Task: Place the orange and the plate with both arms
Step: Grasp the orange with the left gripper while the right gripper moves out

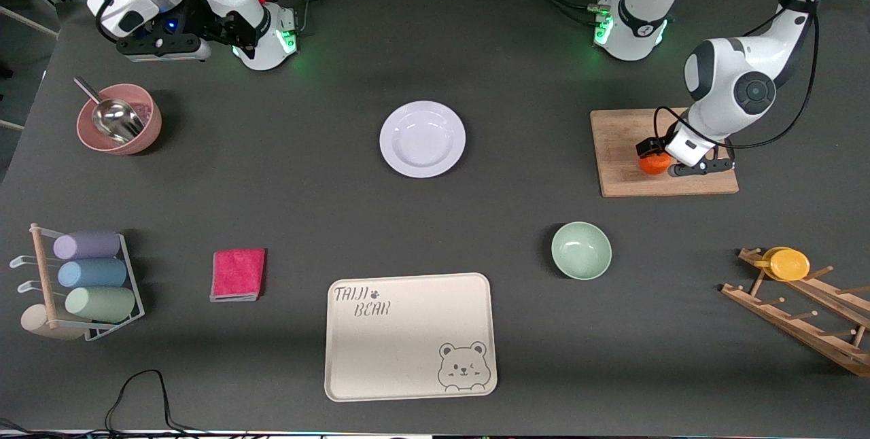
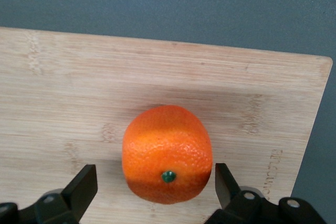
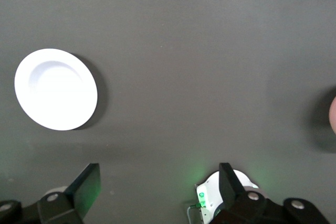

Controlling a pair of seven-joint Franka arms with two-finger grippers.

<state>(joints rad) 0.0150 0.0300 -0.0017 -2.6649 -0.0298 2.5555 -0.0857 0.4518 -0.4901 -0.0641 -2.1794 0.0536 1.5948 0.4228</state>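
The orange is ready for my left gripper to close on it: the fingers are at the orange's lower sides above the board (image 1: 625,133) (image 2: 73,103). Closing now would hold it now.
The orange (image 1: 654,164) sits on a wooden cutting board (image 1: 625,133) toward the left arm's end of the table. My left gripper (image 1: 663,160) is down over the board, open, with one finger on each side of the orange (image 2: 167,153). In the left wrist view the gripper (image 2: 156,182) has a gap at one finger and is close to the fruit at the other. The white plate (image 1: 422,138) lies on the table's middle and is empty; it also shows in the right wrist view (image 3: 55,88). My right gripper (image 1: 163,45) is open and empty, held high near its base (image 3: 157,182).
A pink bowl with a metal scoop (image 1: 119,119) stands toward the right arm's end. A pale green bowl (image 1: 581,250), a cream bear tray (image 1: 410,335), a pink cloth (image 1: 238,274), a rack of cups (image 1: 88,276) and a wooden rack with a yellow cup (image 1: 788,264) lie nearer the camera.
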